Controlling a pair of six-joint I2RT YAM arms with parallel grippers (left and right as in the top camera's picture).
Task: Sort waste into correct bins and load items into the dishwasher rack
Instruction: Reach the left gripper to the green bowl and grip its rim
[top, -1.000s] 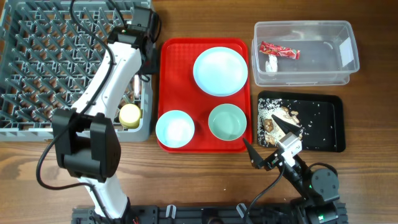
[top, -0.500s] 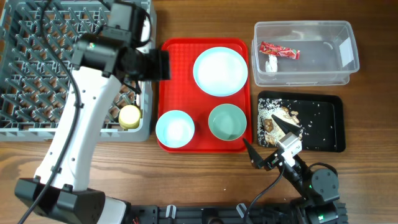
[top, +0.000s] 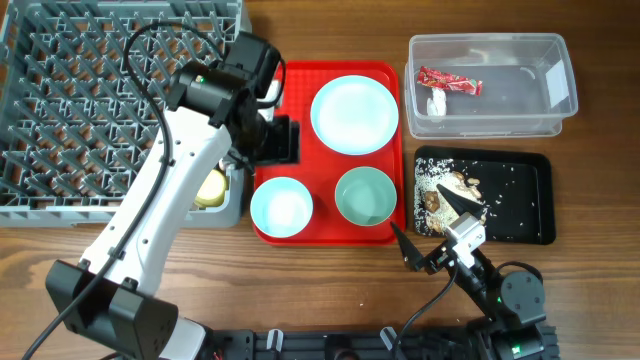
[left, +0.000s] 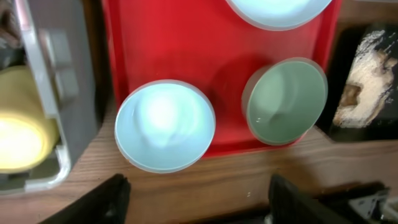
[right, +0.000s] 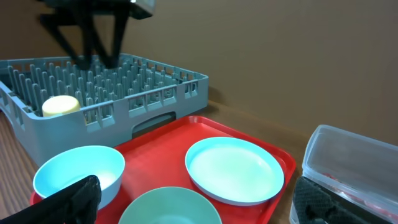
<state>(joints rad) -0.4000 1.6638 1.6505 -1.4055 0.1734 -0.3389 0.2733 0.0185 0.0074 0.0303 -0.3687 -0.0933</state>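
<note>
My left gripper should take hold of the mint-green bowl by its rim (top: 338, 193), so that the bowl's base stays free to load tilted into the dishwasher rack (top: 60, 100).
My left gripper (top: 284, 142) hangs open and empty over the left edge of the red tray (top: 300, 90). In the left wrist view its fingertips (left: 106, 199) frame the pale-blue bowl (left: 165, 124) and mint-green bowl (left: 285, 99). The plate (top: 354, 115) lies at the tray's back, both bowls (top: 281, 207) (top: 365, 196) at its front. A yellow cup (top: 210, 186) rests upside down in the dishwasher rack (top: 60, 100), partly hidden by the arm. The clear tub (top: 490, 85) holds the red wrapper (top: 449, 81). Food scraps (top: 440, 190) lie in the black tray (top: 520, 200). My right gripper (top: 432, 228) stands open and empty near the table's front.
The rack's front right corner (left: 56, 93) sits close to the red tray's left rim. The right arm's base (top: 510, 295) stands at the front edge, below the black tray. Bare wood lies in front of the red tray.
The left arm has swung from over the rack's right side to the red tray's left edge. The yellow cup stays in the rack. The right arm has not moved.
</note>
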